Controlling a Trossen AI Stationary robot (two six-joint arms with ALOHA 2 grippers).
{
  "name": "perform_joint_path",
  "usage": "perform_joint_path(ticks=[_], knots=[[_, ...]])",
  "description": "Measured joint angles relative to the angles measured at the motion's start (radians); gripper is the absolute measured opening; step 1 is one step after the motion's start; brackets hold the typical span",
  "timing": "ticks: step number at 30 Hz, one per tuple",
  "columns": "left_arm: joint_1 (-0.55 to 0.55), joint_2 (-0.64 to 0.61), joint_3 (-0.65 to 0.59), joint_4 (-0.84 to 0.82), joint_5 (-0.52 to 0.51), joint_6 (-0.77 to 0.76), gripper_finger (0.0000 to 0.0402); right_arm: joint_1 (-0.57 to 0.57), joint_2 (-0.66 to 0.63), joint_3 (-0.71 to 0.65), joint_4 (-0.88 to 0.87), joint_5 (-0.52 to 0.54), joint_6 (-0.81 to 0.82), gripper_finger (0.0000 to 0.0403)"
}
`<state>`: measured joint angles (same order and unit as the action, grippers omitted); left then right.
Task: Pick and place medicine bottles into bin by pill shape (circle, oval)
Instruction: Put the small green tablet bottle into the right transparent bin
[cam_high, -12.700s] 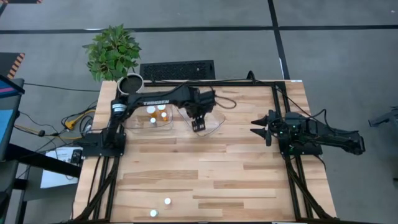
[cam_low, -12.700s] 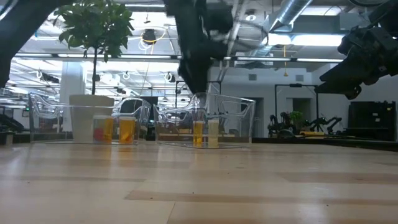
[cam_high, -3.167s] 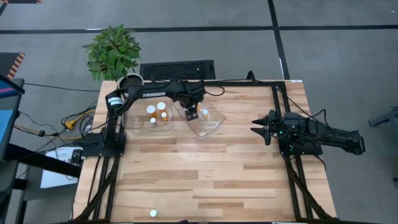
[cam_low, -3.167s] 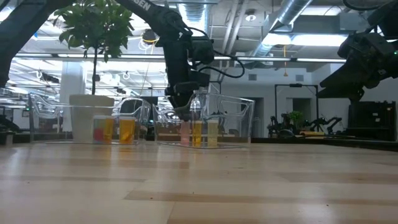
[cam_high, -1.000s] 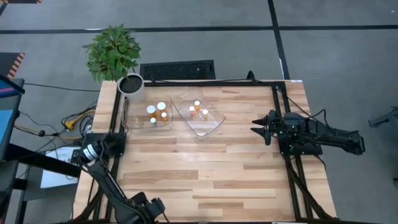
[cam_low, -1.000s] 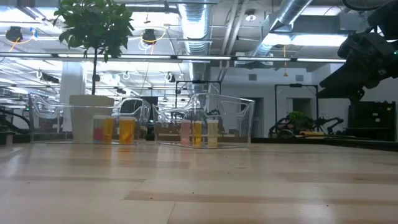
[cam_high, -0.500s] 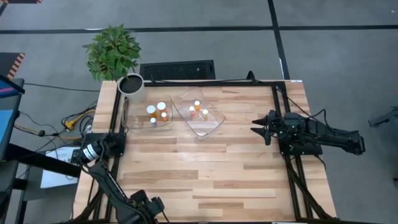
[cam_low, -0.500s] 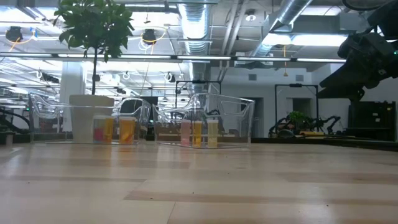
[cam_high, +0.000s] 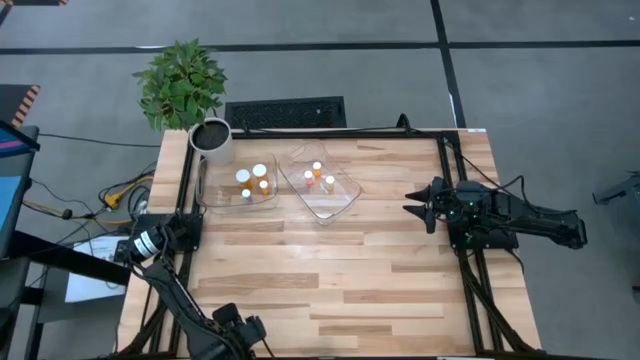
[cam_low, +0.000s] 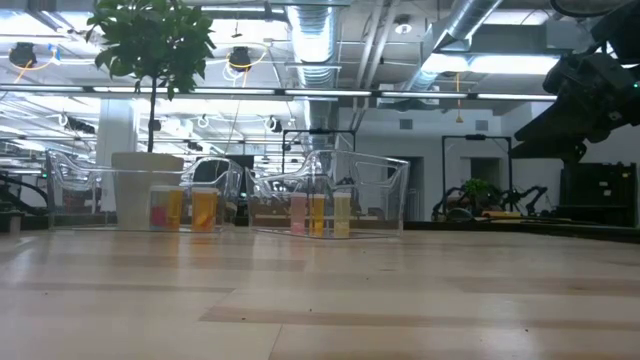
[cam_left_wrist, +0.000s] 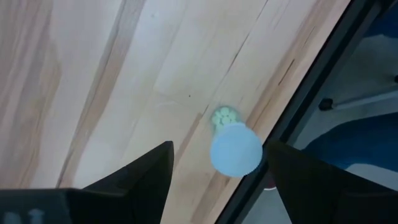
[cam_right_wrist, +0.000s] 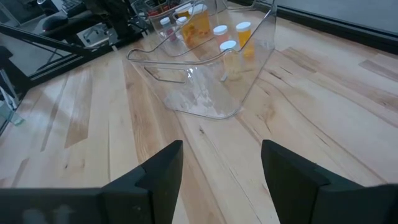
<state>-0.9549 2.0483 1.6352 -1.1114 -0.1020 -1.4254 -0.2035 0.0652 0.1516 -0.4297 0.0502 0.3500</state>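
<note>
My fingers are beside the white cap (cam_left_wrist: 236, 149) and level with the cap's rim, so my left gripper needs to close on the cap.
One clear bottle with a white cap (cam_left_wrist: 236, 149) stands upright on the wood next to the table's near edge. My left gripper (cam_left_wrist: 217, 155) is above it, pointing down and open, with a finger on either side of the cap and not touching it. In the high view my left gripper (cam_high: 236, 333) covers this bottle. Several bottles stand in the left clear tub (cam_high: 240, 184), and three stand in the right clear tub (cam_high: 322, 186). My right gripper (cam_high: 418, 206) waits open and empty at the table's right side.
A white plant pot (cam_high: 211, 138) stands at the far left corner, behind the tubs. The black table frame (cam_left_wrist: 311, 93) runs along the near edge, right beside the standing bottle. Bare wood lies between the tubs and the near edge.
</note>
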Motion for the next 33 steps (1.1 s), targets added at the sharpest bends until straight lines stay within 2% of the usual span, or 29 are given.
perform_joint_path(ticks=[9, 20, 33], knots=[[0.000, 0.000, 0.000, 0.000, 0.000, -0.001, 0.0246, 0.000, 0.000, 0.000, 0.000, 0.000, 0.000, 0.0225], [0.002, 0.000, 0.000, 0.000, 0.000, -0.002, 0.0183, 0.000, 0.000, 0.000, -0.002, 0.000, 0.000, 0.0225], [0.027, 0.000, 0.001, -0.005, 0.014, -0.008, 0.0138, 0.000, 0.000, 0.000, -0.003, 0.000, 0.000, 0.0225]])
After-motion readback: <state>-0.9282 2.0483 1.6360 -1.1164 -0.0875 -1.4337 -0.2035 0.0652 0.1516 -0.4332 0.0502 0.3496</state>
